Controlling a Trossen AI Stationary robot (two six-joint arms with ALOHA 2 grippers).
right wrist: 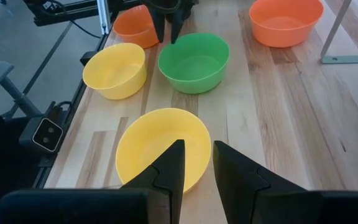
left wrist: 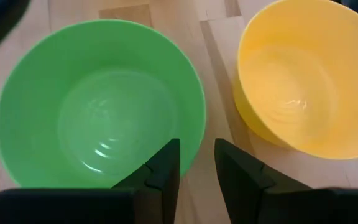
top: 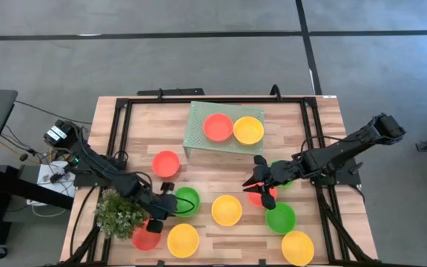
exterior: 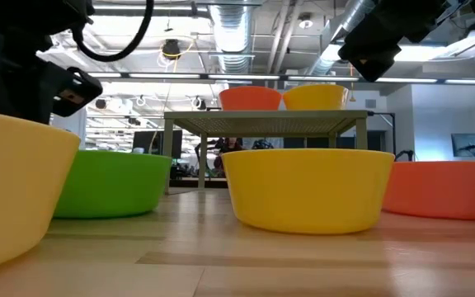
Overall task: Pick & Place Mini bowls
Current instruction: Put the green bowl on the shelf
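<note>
The green bowl should go on the rack [top: 199, 137], so my left gripper should hold the bowl by its rim [top: 176, 200] next.
Mini bowls in red, yellow and green sit on the wooden table. A red one [top: 218, 127] and a yellow one [top: 248, 130] stand on the pale green rack [top: 199, 137]. My left gripper [top: 169, 199] [left wrist: 196, 168] is open at the left rim of a green bowl [top: 187, 201] [left wrist: 98, 109]. One finger shows over the bowl's inside and one outside it. My right gripper [top: 257, 178] [right wrist: 197, 167] is open and raised above the table, near a red bowl [top: 262, 195], with a yellow bowl [right wrist: 163, 149] [top: 227, 210] ahead of it. My left gripper comes from above at the green bowl's rim [left wrist: 193, 134], on the side toward the table's left. One finger [left wrist: 166, 171] is over the inside and the other [left wrist: 232, 171] is outside. Whether they touch the rim, I cannot tell.
A small bushy plant [top: 119, 213] stands by the left arm near the near-left corner. More bowls lie along the near edge: red [top: 147, 237], yellow [top: 182, 240], green [top: 280, 217], yellow [top: 297, 247]. Another red one [top: 166, 163] sits left of the rack. A black frame [top: 117, 126] rims the table.
</note>
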